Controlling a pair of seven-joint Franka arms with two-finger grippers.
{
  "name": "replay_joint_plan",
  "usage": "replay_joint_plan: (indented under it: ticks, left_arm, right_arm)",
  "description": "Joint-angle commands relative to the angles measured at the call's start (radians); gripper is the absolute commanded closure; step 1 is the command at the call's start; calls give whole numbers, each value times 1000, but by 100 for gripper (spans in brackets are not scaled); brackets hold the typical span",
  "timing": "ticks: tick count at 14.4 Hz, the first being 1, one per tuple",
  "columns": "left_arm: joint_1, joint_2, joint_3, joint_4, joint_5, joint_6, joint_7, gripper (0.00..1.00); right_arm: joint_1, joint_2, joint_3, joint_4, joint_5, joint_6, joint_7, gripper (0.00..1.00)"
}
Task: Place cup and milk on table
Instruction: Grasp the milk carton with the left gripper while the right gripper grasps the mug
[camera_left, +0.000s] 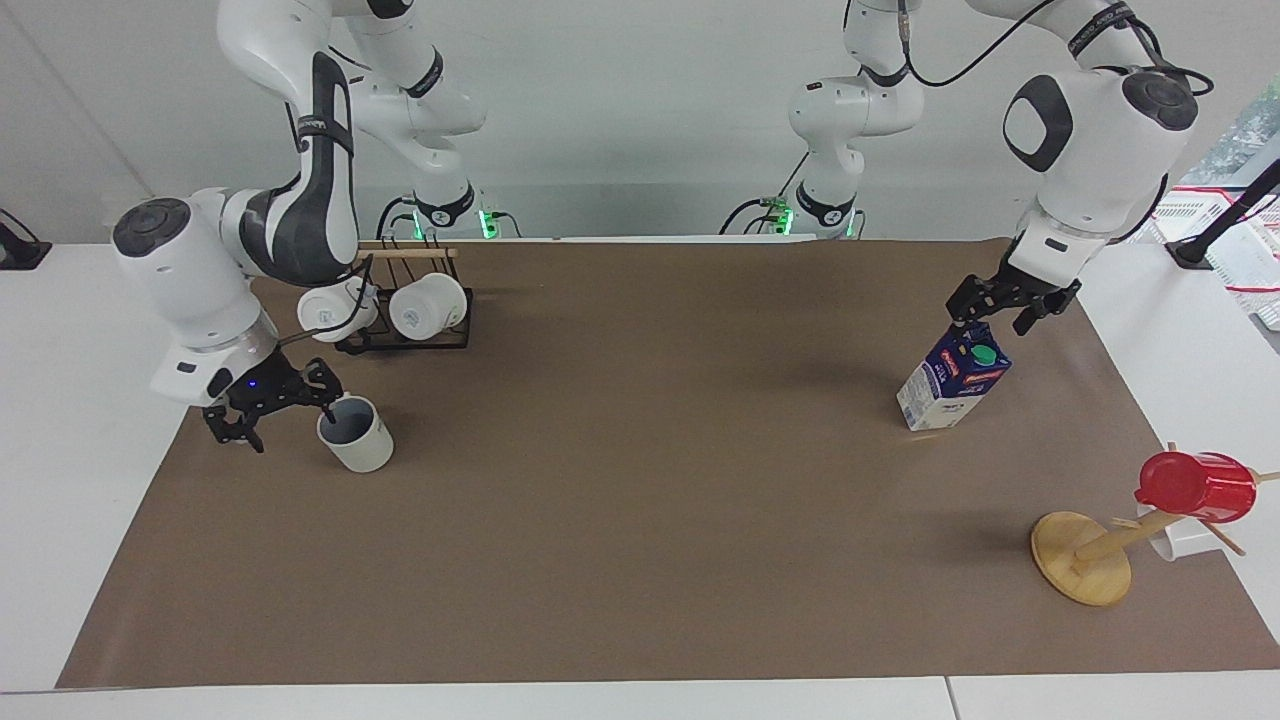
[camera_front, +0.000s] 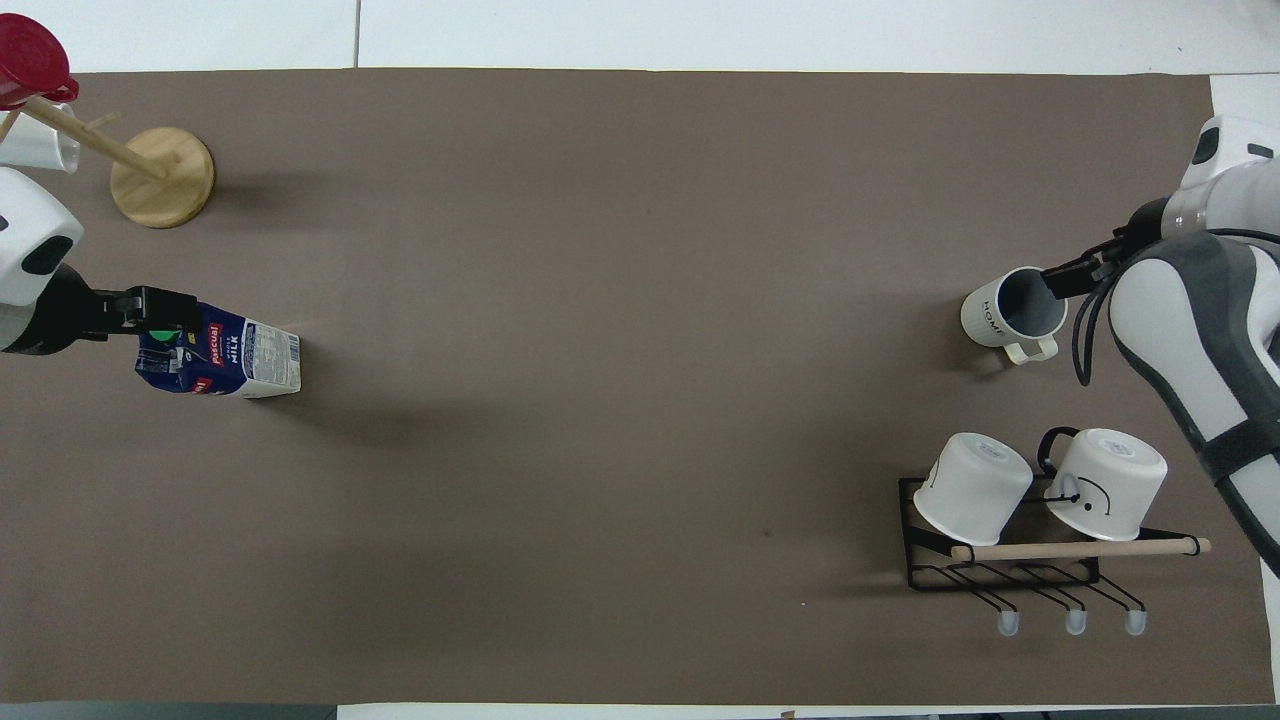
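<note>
My left gripper needs to go down before it closes on the milk carton: the gripper's fingers are still above the milk carton's top (camera_front: 162, 360), beside the green cap (camera_front: 163, 336).
The cup (camera_left: 358, 440) stands upright on the brown sheet of the table (camera_left: 640, 520) at the right arm's end; it also shows in the overhead view (camera_front: 1003, 312). My right gripper (camera_left: 283, 420) is open and low beside the cup, with one finger at its rim, not closed on it. The milk (camera_left: 950, 385) stands on the sheet at the left arm's end, and shows in the overhead view (camera_front: 235, 355). My left gripper (camera_left: 998, 308) is open just above the carton's top, its fingers spread over the gable.
A black wire rack (camera_left: 400, 335) holding two white mugs on their sides stands nearer to the robots than the cup. A wooden mug tree (camera_left: 1082, 560) with a red cup (camera_left: 1197, 487) stands farther from the robots than the milk.
</note>
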Motion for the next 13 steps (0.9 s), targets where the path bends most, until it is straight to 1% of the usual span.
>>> replay_joint_plan:
  ticks: [1,3,4,5,6,7,8,13]
  left_arm:
    - [11,-27,-1,-85,-15,88,-14,0]
    - [28,-27,-1,-117,-15,122,-14,0]
    - [29,-25,-1,-128,-15,142,-15,0]
    - [29,-22,-1,-135,-15,162,-26,0]
    - [29,-15,-1,-139,-15,169,-43,0]
    - [28,-13,-1,-140,-15,171,-44,0]
    - [28,-13,-1,-140,-15,171,-44,0]
    - [20,-13,-2,-140,-15,174,-40,0]
  right_arm:
    - [4,-11,0,-63,37,52,-44,0]
    - [-6,25,0,-73,40,89,-96,0]
    - [-3,35,0,-72,45,100,-102,4]
    - [-1,36,0,-67,48,100,-102,20]
    - [4,38,0,-67,48,104,-102,55]
    - [7,39,0,-70,50,101,-101,96]
    - [11,39,0,-67,51,89,-88,100]
    - [17,39,3,-58,51,69,-9,100]
